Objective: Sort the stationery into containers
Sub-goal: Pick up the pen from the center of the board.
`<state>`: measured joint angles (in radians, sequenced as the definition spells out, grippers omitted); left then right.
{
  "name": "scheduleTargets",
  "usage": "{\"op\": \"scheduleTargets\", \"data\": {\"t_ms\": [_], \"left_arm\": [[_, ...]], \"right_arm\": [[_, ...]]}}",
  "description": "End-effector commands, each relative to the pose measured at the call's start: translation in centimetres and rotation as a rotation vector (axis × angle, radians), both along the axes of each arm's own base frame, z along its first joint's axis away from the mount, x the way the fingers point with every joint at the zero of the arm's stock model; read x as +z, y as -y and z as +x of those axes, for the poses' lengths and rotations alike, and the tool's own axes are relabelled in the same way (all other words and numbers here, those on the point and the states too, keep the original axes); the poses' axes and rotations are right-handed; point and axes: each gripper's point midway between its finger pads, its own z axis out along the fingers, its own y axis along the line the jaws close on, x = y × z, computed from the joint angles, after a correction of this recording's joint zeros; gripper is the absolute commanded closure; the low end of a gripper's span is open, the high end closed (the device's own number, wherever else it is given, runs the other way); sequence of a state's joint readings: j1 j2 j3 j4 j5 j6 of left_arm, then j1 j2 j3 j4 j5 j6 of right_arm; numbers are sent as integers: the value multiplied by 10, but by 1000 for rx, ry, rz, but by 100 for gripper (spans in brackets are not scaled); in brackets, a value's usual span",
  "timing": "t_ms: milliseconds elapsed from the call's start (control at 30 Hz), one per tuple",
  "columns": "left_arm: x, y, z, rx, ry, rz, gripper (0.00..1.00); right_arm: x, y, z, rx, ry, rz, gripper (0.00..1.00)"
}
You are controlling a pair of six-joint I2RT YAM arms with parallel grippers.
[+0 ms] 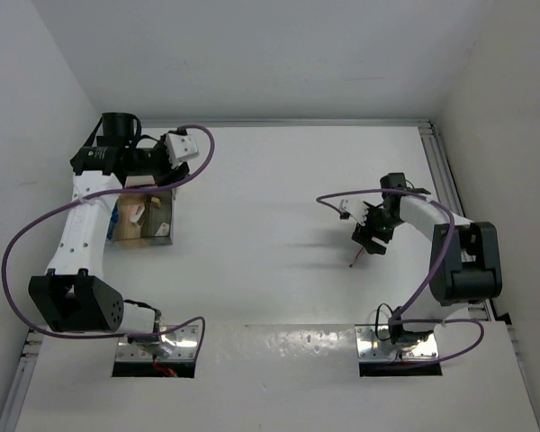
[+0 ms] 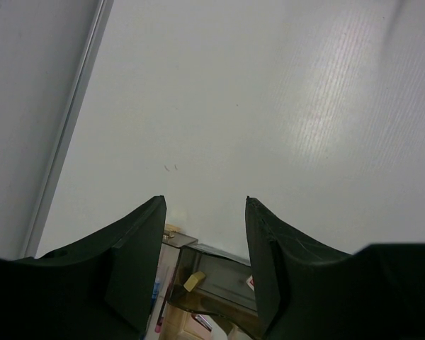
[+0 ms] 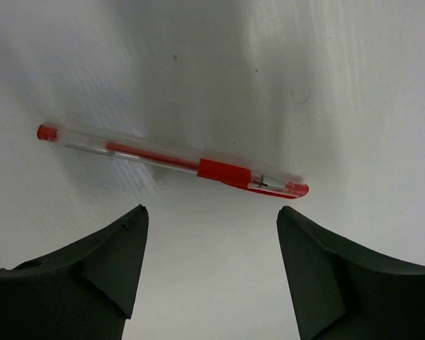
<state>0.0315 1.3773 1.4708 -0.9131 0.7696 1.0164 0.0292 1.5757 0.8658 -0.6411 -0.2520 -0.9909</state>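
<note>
My right gripper picks up the red pen by its red grip (image 3: 224,172) next. That leaves the red pen's clear body (image 3: 124,149) free for my left gripper.
A red pen (image 3: 171,160) with a clear barrel lies flat on the white table just beyond my right gripper (image 3: 209,212), which is open and empty above it. In the top view the pen's red tip (image 1: 353,263) pokes out below the right gripper (image 1: 367,241). The clear plastic box (image 1: 165,236) stands at the left with several stationery pieces inside. My left gripper (image 1: 162,176) hovers over the box's far end, open and empty. The left wrist view shows the box (image 2: 223,278) between the open fingers, with a beige eraser (image 2: 193,280) and pens (image 2: 156,296) inside.
White walls enclose the table on the left, back and right. A metal rail (image 1: 444,175) runs along the right edge. Purple cables (image 1: 36,225) loop from both arms. The arm bases sit on metal plates (image 1: 405,344) at the near edge.
</note>
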Motion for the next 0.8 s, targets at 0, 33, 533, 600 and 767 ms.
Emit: {"op": "scheduleTargets", "data": {"t_ms": [0,33,533,600,767], "left_arm": [[10,9,-3,-47,14,-18,45],[9,10,-3,-48,14,-19,45],[-3,13,1,-54,-26,-29,45],[-3,13,1,-53,-27,-28,45],[-2,13,-2,-57,-24,-38,46]], "right_arm": [[8,-5,21,169,82,32,27],[5,-6,21,179,81,31,27],[-27,-13,23,291,44,-21,29],[-28,-11,26,289,23,-34,42],[-39,-8,13,307,-59,-61,68]]}}
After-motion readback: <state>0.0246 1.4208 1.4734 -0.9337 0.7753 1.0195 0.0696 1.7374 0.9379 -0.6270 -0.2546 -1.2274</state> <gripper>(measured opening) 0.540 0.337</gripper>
